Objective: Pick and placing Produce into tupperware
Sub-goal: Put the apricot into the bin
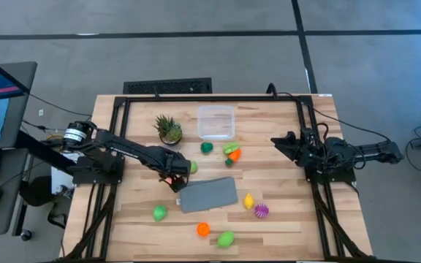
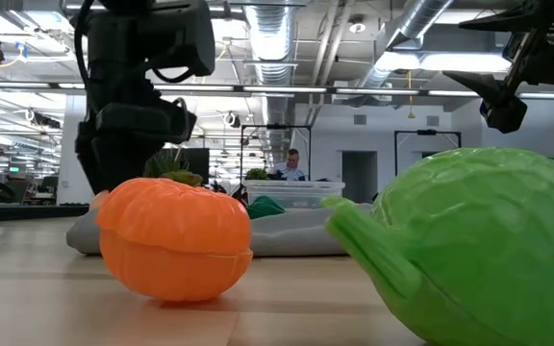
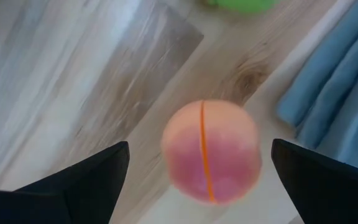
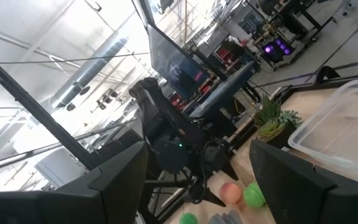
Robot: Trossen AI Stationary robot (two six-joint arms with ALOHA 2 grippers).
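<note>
The peach toy fruit should go into the tupperware, so I should next grab it with my left gripper by its round middle (image 3: 211, 151).
A pink-and-peach toy fruit (image 3: 211, 143) lies on the wooden table left of the grey cloth (image 1: 209, 194). My left gripper (image 3: 201, 149) points down over it, open; one finger stands on either side of the fruit with a gap to each. A green piece (image 1: 192, 166) lies just beyond it. The clear tupperware (image 1: 216, 122) stands at the far middle, beside the potted plant (image 1: 169, 129). More produce lies scattered: dark green (image 1: 207, 147), orange-and-green (image 1: 232, 152), yellow (image 1: 248, 201), spiky purple (image 1: 261, 211), green (image 1: 159, 212), orange (image 1: 203, 229), green (image 1: 226, 239). My right gripper (image 1: 278, 141) waits open at the right edge.
The grey cloth (image 3: 334, 93) lies close beside the fruit under my left gripper. A black frame (image 1: 196, 98) runs round the table's edges. In the low view the orange piece (image 2: 174, 240) and a green piece (image 2: 479, 250) lie near the front edge.
</note>
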